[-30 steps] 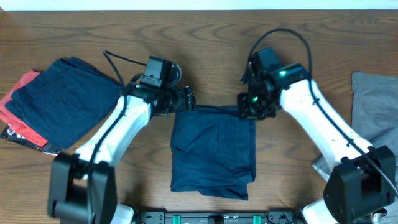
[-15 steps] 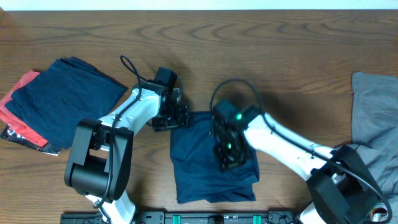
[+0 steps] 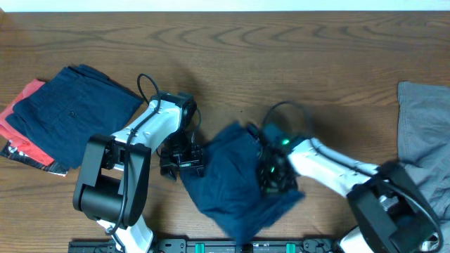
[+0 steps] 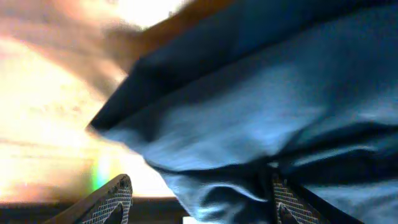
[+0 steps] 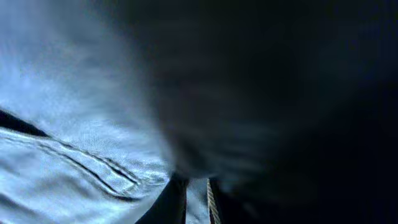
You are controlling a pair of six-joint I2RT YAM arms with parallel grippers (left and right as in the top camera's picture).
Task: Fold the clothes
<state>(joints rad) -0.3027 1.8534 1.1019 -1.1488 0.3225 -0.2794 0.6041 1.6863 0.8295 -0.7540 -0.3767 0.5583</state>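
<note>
My left gripper will carry the shorts to the stack of folded clothes on the left, so my left gripper will next grab the dark navy shorts [image 3: 235, 183] by the rumpled edge opposite my right gripper.
The dark navy shorts [image 3: 235, 183] lie rumpled and askew at the table's front middle. My left gripper [image 3: 184, 159] is at their left edge. In the left wrist view its jaws [image 4: 199, 202] stand wide apart, with a fold of navy cloth [image 4: 261, 106] hanging between them. My right gripper [image 3: 273, 174] is down on the right part of the shorts. In the right wrist view its fingers [image 5: 196, 199] are pinched on a thin strip of the navy cloth [image 5: 81, 124]. Another navy garment [image 3: 74, 112] lies folded at the left on a red one [image 3: 20, 116]. A light grey garment [image 3: 424, 119] lies at the right edge.
The wooden table [image 3: 232, 63] runs to a pale wall at the back. The arm bases and a black rail [image 3: 225, 246] sit at the front edge. A cable loops above each wrist.
Both grippers have moved from the shorts' far edge towards the front. The right one drags cloth over with it. The flat shorts are now rumpled and turned.
</note>
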